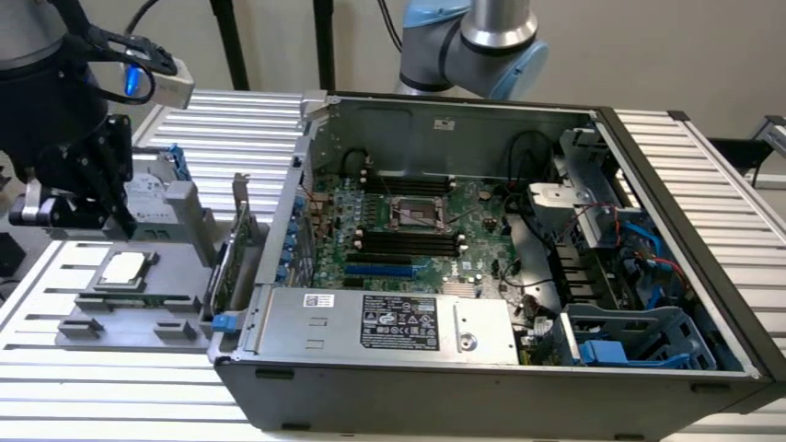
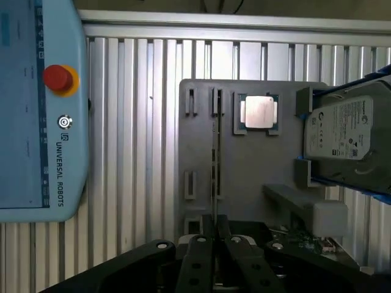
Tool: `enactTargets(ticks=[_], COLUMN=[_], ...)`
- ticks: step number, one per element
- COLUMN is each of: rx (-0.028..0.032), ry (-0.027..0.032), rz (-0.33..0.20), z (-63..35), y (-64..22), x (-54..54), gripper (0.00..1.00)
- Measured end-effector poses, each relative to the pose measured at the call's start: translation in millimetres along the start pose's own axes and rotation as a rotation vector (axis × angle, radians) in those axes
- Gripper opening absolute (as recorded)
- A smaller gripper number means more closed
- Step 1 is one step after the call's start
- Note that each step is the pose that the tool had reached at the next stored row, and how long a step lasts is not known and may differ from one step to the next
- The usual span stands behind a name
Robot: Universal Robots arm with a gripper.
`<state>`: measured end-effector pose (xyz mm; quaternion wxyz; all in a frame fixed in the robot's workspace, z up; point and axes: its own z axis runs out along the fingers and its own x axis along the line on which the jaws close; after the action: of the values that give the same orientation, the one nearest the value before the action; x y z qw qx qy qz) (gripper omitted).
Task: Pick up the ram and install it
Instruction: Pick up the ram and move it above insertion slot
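My gripper already holds the ram by its long top edge (image 1: 138,296) and should move it above the motherboard's black slot next, to install it there.
A second ram (image 2: 215,160) stick stands on its long edge in a slot of the grey parts tray (image 2: 244,177), so it looks like a thin line. In the exterior view this second ram (image 1: 138,299) stick is a green strip on the tray's near side. My gripper (image 2: 217,244) hangs above the tray, well clear of the second ram stick. Its black fingers (image 2: 200,259) are closed on the long top edge of the ram that it holds. The black gripper (image 1: 76,198) hovers at the exterior view's left. The motherboard's black slots (image 1: 406,241) lie inside the open computer case (image 1: 491,276).
A square silver processor chip (image 2: 258,113) and a hard drive (image 2: 347,137) sit in the same tray. An upright expansion card (image 1: 234,249) stands between tray and case. A teach pendant (image 2: 36,110) lies on the slatted table beside the tray. The arm's blue-grey joint (image 1: 473,46) rises behind the case.
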<state>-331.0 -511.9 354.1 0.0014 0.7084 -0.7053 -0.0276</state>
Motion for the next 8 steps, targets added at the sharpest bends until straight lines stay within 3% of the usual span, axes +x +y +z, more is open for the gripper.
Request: enactTargets(ticks=[8], rx=[-0.0006], ry=[-0.0039], rz=[0.0], z=[-20.5], y=[-24.7], x=[-2.6], gripper=[0.13])
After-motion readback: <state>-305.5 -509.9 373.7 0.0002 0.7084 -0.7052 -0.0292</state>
